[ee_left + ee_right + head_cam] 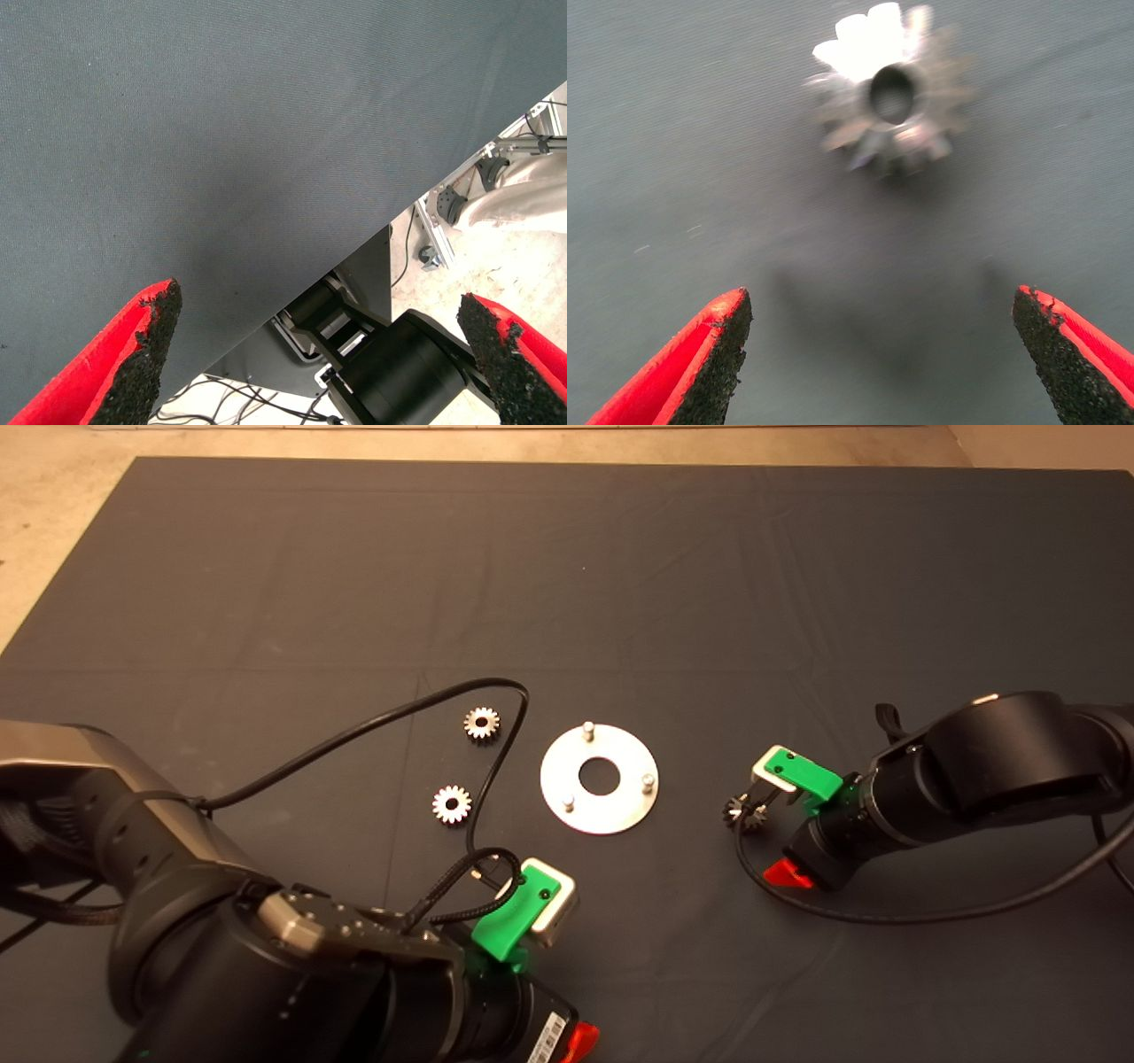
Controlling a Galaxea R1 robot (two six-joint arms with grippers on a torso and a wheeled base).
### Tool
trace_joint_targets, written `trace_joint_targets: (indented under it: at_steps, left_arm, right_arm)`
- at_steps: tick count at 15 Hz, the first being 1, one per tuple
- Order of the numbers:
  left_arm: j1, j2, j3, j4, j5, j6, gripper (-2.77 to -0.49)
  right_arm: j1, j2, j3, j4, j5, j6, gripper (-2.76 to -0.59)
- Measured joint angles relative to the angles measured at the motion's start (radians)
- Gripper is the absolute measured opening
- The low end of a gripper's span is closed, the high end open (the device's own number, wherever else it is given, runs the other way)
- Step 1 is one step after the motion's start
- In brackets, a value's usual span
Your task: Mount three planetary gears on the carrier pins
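The gear's center bore [892,94] has to stay free to fit a carrier pin. My right gripper should reach the gear and grab its toothed rim [841,108].
The round silver carrier plate [622,810] lies flat mid-mat, and its three carrier pins [587,730] stand bare. Two planetary gears lie left of it, one farther back [481,724] and one nearer [452,804]. The third gear [744,813] lies right of the plate. My right gripper [769,834] is low over the mat beside this gear. In the right wrist view it [881,354] is open and empty, with the gear [890,93] flat on the mat just beyond the fingertips. My left gripper [576,1038] is at the mat's front edge, open and empty [314,354].
A black cable [496,691] from the left arm loops over the mat between the two left gears and the plate. Another cable [886,917] trails from the right arm. The dark mat [620,558] stretches behind. The left wrist view shows the mat's edge [390,226] and floor.
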Motion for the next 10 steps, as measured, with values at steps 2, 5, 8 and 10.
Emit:
trace_joint_targets:
  at_steps: [2,5,8,10]
  left_arm:
    - [0.000,0.000,0.000,0.003,0.000,0.000,-1.04]
    - [0.000,0.000,0.000,0.007,0.000,0.000,-1.04]
    - [0.000,0.002,0.000,0.013,0.000,0.000,-1.04]
    - [0.000,0.000,0.000,0.014,0.001,0.000,-1.04]
  right_arm:
    - [0.000,0.003,-0.023,-0.010,0.000,-0.004,-1.18]
    - [0.000,0.014,-0.057,-0.015,0.005,-0.011,-1.18]
    - [0.000,0.069,-0.087,-0.017,0.026,-0.012,-1.18]
    - [0.003,0.091,-0.096,-0.017,0.033,-0.012,-1.18]
